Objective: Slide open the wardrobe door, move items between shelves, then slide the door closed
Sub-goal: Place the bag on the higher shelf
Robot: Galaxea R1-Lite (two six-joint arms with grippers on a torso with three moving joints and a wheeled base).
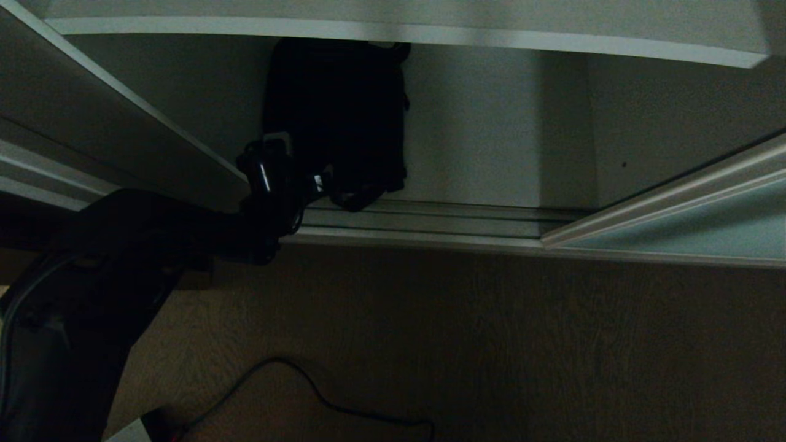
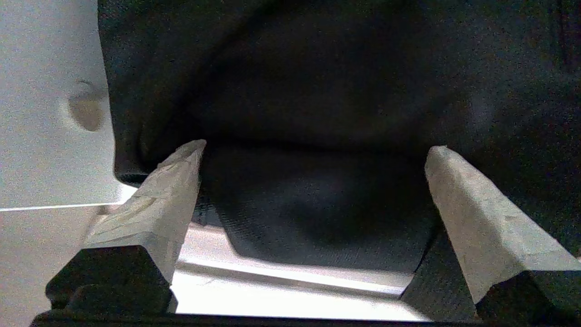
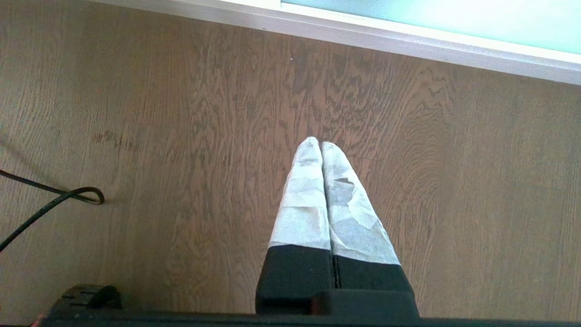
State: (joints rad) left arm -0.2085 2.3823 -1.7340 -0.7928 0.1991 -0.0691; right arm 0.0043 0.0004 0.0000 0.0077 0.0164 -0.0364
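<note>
Next, my left gripper grabs the black bag by its loose fabric flap (image 1: 357,197) to move the bag between shelves.
A floppy all-black bag (image 1: 336,110) stands in the wardrobe's lowest compartment, under a pale shelf (image 1: 430,34). The sliding wardrobe door (image 1: 688,227), frosted blue-green glass in a silver frame, is pushed to the right, leaving the compartment open. My left gripper (image 2: 317,146) reaches in low at the foot of the bag (image 2: 317,77). It is open wide, and a flap of black fabric (image 2: 322,222) lies between its fingers (image 2: 177,190) without being pinched. My right gripper (image 3: 320,144) hangs shut over the wooden floor with nothing in it. The houndstooth bag is out of view.
The ribbed silver floor track (image 1: 442,222) runs along the front of the compartment. The wardrobe's side wall (image 1: 104,123) is close on the left of my arm. A black cable (image 1: 319,393) lies on the brown wooden floor (image 1: 491,344).
</note>
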